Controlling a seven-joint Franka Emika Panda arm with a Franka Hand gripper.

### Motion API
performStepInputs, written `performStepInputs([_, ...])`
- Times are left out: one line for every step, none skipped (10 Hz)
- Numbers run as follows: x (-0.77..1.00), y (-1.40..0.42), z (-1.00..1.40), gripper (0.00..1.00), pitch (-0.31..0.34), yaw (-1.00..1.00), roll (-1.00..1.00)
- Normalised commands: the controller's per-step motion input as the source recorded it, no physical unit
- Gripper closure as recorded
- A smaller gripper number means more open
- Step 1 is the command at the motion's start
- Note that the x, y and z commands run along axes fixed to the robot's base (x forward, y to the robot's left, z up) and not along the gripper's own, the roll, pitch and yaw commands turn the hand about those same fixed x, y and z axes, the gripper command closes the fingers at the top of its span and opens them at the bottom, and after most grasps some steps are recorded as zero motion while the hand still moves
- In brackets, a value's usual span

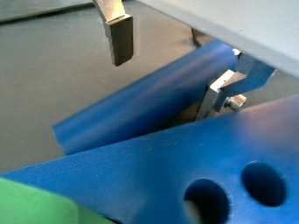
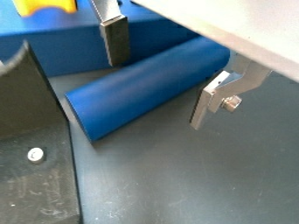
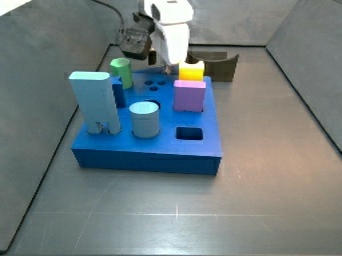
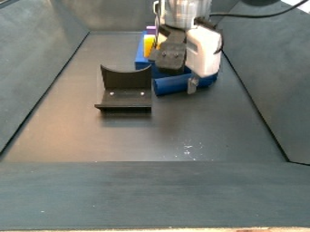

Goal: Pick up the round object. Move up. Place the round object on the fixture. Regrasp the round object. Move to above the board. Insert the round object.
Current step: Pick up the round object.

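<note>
The round object's long body [image 1: 140, 101] is the part my gripper needs to grab next, so that I can lift the round object off the floor for the fixture.
The round object [image 2: 140, 94] is a long dark blue cylinder lying on its side on the floor, between the board [image 3: 147, 145] and the fixture [image 4: 123, 89]. My gripper [image 2: 158, 92] is open and straddles it, with one finger [image 2: 114, 39] on each side and a gap at each. Both wrist views show the round object [image 1: 135, 109] running between the fingers [image 1: 117, 37]. In a side view my gripper [image 4: 182, 76] hangs low over the round object [image 4: 168, 88]. Nothing is held.
The board carries a pale blue block [image 3: 94, 100], a pale cylinder [image 3: 144, 121], a green cylinder [image 3: 122, 72], a purple block [image 3: 190, 96] and a yellow piece [image 3: 193, 71]. Open holes [image 1: 208, 199] show in its top. Grey walls enclose the floor.
</note>
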Motion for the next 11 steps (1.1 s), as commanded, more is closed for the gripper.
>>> performStepInputs([0.0, 0.0, -0.28, 0.0, 0.091, -0.13, 0.05])
performStepInputs([0.0, 0.0, -0.23, 0.0, 0.059, -0.1, 0.03])
performStepInputs([0.0, 0.0, -0.08, 0.0, 0.0, -0.08, 0.0])
performStepInputs([0.0, 0.0, 0.0, 0.0, -0.011, 0.0, -0.01])
performStepInputs([0.0, 0.0, 0.0, 0.0, 0.0, 0.0, 0.0])
performStepInputs([0.0, 0.0, 0.0, 0.0, 0.0, 0.0, 0.0])
performStepInputs([0.0, 0.0, 0.0, 1.0, 0.0, 0.0, 0.0])
performStepInputs([0.0, 0.0, 0.0, 1.0, 0.0, 0.0, 0.0])
performStepInputs([0.0, 0.0, 0.0, 1.0, 0.0, 0.0, 0.0])
performStepInputs([0.0, 0.0, 0.0, 1.0, 0.0, 0.0, 0.0])
performStepInputs([0.0, 0.0, 0.0, 1.0, 0.0, 0.0, 0.0])
